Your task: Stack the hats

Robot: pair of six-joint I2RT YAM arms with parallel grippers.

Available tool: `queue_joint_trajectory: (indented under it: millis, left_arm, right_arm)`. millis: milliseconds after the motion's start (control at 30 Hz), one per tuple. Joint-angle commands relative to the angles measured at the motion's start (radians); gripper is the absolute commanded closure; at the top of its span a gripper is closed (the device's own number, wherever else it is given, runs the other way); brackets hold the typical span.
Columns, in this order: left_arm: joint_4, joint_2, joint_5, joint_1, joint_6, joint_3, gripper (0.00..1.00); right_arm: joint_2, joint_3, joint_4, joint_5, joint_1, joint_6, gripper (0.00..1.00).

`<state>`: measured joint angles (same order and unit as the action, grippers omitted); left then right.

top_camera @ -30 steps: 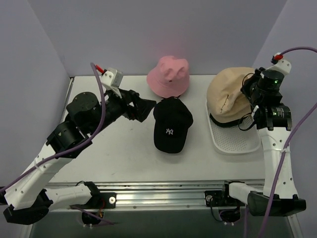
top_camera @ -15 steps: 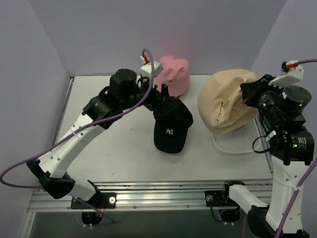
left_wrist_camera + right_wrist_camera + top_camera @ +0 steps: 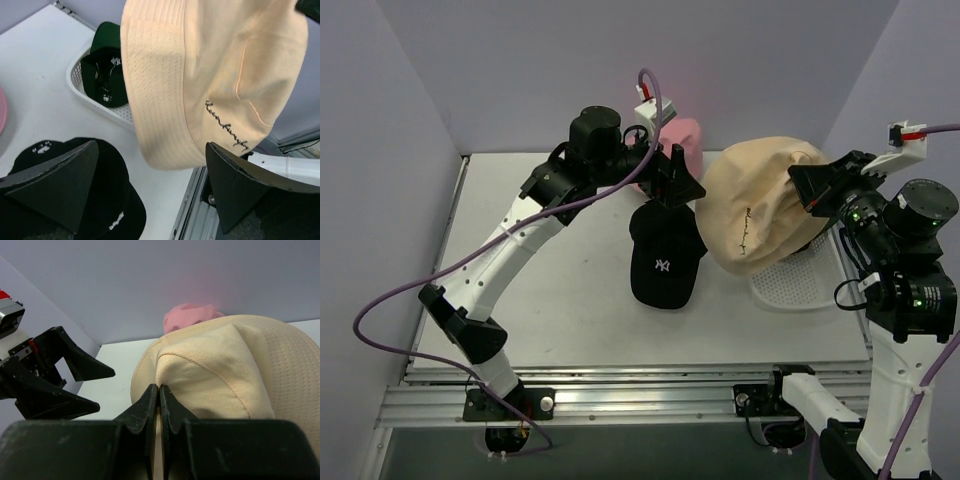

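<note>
The hat's opening should stay free to stack over the pink hat [image 3: 682,135], so my left gripper should grab the tan bucket hat's brim edge [image 3: 706,217] opposite my right gripper.
My right gripper [image 3: 812,190] is shut on a fold of the tan bucket hat [image 3: 760,205] and holds it lifted, left of the tray; the pinch shows in the right wrist view [image 3: 160,390]. The dark green hat [image 3: 107,70] lies in the white tray [image 3: 79,75]. The black baseball cap with a white logo [image 3: 665,258] lies flat on the table's middle. The pink bucket hat [image 3: 682,135] sits at the back, mostly hidden by my left arm. My left gripper [image 3: 678,182] is open and empty, above the cap's back edge, close beside the hanging tan hat [image 3: 210,75].
The white perforated tray [image 3: 805,288] stands at the right side of the table. A metal rail [image 3: 650,385] runs along the near edge. Purple walls close in the back and both sides.
My right gripper has lifted the tan hat off the tray and carried it left. My left arm has swung right and slightly back, above the black cap to the tan hat.
</note>
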<state>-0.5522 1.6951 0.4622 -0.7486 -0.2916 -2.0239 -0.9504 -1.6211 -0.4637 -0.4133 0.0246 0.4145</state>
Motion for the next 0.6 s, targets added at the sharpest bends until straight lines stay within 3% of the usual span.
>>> queue_joint_trajectory:
  millis: [0,367,467,500,567]
  left_arm:
    - [0.032,0.064,0.042,0.025,0.017,-0.129,0.03]
    - [-0.032,0.262,0.179,0.048,0.032,-0.341,0.03]
    - [-0.018,0.278,0.222,0.058,0.037,-0.361,0.28]
    - [-0.02,0.279,0.217,0.063,0.039,-0.369,0.53]
    - [-0.023,0.288,0.199,0.08,0.037,-0.398,0.67]
  right_arm:
    - [-0.019,-0.002,0.137,-0.071,-0.005,0.047,1.0]
    - [-0.07,0.006,0.226,-0.084,-0.006,0.069,1.0]
    - [-0.1,0.015,0.26,-0.078,-0.008,0.07,1.0]
    - [-0.109,0.013,0.267,-0.075,-0.008,0.07,1.0]
    - [-0.146,-0.006,0.287,-0.062,-0.008,0.066,1.0]
